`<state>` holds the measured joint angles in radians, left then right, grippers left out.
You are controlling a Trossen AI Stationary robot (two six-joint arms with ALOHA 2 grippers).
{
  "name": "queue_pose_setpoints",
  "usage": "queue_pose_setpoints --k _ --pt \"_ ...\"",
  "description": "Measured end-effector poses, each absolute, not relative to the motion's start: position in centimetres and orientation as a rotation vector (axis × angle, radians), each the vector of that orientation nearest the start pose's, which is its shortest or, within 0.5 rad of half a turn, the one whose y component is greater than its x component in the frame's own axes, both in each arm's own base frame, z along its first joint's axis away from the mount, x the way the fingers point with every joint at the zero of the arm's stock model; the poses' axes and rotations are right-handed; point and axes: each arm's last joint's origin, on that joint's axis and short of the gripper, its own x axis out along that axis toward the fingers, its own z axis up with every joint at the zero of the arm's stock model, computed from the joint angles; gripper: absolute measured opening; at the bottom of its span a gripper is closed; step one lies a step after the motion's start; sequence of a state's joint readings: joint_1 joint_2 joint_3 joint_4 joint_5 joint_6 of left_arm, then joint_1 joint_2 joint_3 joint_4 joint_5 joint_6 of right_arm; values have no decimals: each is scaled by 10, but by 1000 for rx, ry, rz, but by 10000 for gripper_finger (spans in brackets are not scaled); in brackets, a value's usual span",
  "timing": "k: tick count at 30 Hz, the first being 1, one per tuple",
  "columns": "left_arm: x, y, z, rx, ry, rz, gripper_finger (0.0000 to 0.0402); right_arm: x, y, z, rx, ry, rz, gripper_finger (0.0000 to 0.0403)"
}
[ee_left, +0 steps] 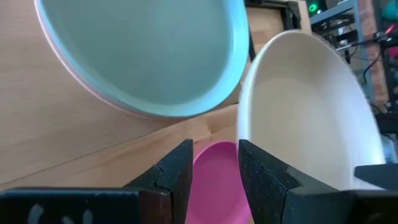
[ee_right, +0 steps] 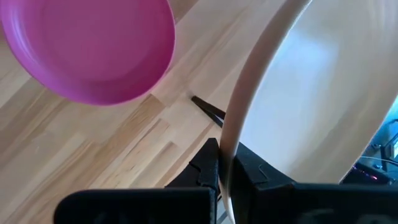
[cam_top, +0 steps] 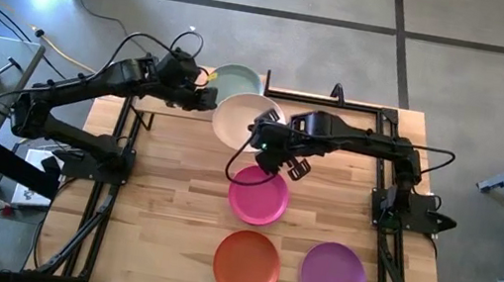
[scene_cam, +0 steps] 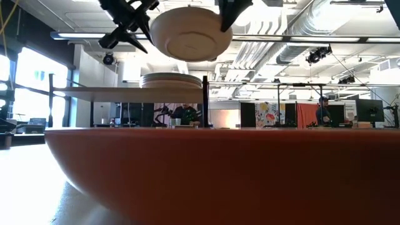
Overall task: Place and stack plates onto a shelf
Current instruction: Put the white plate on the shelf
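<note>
I next grab the cream plate (cam_top: 240, 119) by its rim with my left gripper, then put it beside the pale green plate on the shelf.
A cream plate (cam_top: 240, 119) hangs in the air above the table, next to the shelf (scene_cam: 125, 94). My right gripper (ee_right: 225, 171) is shut on its rim. My left gripper (ee_left: 214, 177) is open beside the plate's opposite rim with nothing between the fingers; whether it touches the plate I cannot tell. A stack of plates (scene_cam: 172, 80) topped by a pale green plate (cam_top: 236, 81) sits on the shelf board. The magenta plate (cam_top: 259, 194), orange plate (cam_top: 247, 263) and purple plate (cam_top: 333, 275) lie flat on the table. My right gripper pinches the cream plate's rim (ee_right: 235, 134), one finger inside the bowl and one outside. It comes from the table's right side. The plate is lifted clear, roughly level, its underside (scene_cam: 187, 37) above the height of the shelf stack.
The shelf's black frame post (scene_cam: 204, 100) stands just right of the stack. The orange plate (scene_cam: 219, 175) fills the foreground of the low view. A black table-frame rail (cam_top: 377, 110) runs along the far right edge. Bare wood lies on the table's left half (cam_top: 160, 217).
</note>
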<state>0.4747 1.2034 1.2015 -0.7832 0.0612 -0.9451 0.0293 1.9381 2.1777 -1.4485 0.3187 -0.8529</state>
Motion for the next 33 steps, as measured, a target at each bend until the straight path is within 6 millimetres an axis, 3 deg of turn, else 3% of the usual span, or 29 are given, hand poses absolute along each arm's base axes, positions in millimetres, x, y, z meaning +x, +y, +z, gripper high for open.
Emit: queue_pose_setpoints --k 33 --pt "213 111 345 -1090 483 714 117 373 -2 378 -937 1241 245 0"
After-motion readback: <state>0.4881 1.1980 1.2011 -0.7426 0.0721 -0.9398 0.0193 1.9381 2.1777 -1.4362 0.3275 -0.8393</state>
